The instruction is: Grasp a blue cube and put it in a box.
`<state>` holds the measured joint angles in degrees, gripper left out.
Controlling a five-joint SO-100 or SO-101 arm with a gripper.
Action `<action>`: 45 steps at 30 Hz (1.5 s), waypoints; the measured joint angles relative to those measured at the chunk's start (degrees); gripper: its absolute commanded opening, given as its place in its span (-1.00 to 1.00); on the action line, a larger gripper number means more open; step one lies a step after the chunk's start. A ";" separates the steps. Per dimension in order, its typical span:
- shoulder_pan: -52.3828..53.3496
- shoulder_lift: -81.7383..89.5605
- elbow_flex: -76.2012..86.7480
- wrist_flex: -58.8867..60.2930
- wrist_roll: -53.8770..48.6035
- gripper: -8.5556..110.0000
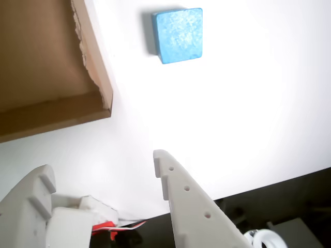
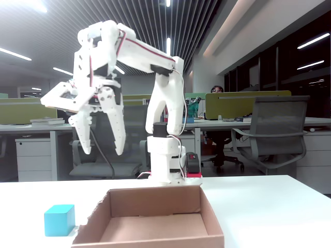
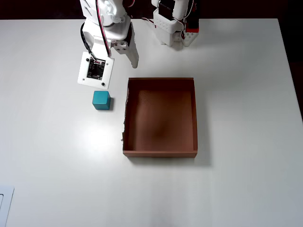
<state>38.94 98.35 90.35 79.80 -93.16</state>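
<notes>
The blue cube [image 1: 178, 35] needs to be gripped by its opposite sides next, so that my gripper can put it in the box.
The blue cube [image 3: 101, 100] sits flat on the white table, a short gap left of the box [image 3: 126, 118] in the overhead view. The wrist view has the blue cube [image 1: 178, 35] at the top and a corner of the box [image 1: 95, 57] at the upper left. In the fixed view the cube [image 2: 59, 219] stands left of the brown cardboard box [image 2: 155, 200], which is empty. My gripper [image 2: 102, 150] hangs open well above the table, behind the cube and box, with nothing between its fingers [image 1: 181, 191]. From overhead the gripper [image 3: 118, 64] lies just beyond the cube.
The arm's base [image 3: 173, 23] stands at the table's far edge behind the box. A white flat item [image 3: 4, 203] shows at the near left corner. Office desks and a chair [image 2: 269, 129] fill the background beyond the table.
</notes>
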 measured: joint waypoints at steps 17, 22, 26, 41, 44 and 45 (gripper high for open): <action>5.36 -17.40 -6.94 -13.10 -6.06 -0.22; 5.36 -20.21 -7.29 -15.56 -7.38 -0.22; 5.54 -22.85 -8.79 -16.44 -7.91 -0.22; 5.80 -30.76 -9.23 -24.35 -8.44 -0.29; 5.36 -31.29 -9.23 -24.70 -8.44 -0.30; 5.27 -31.38 -9.23 -24.70 -8.44 -0.31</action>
<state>44.21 66.97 81.12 55.11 -101.60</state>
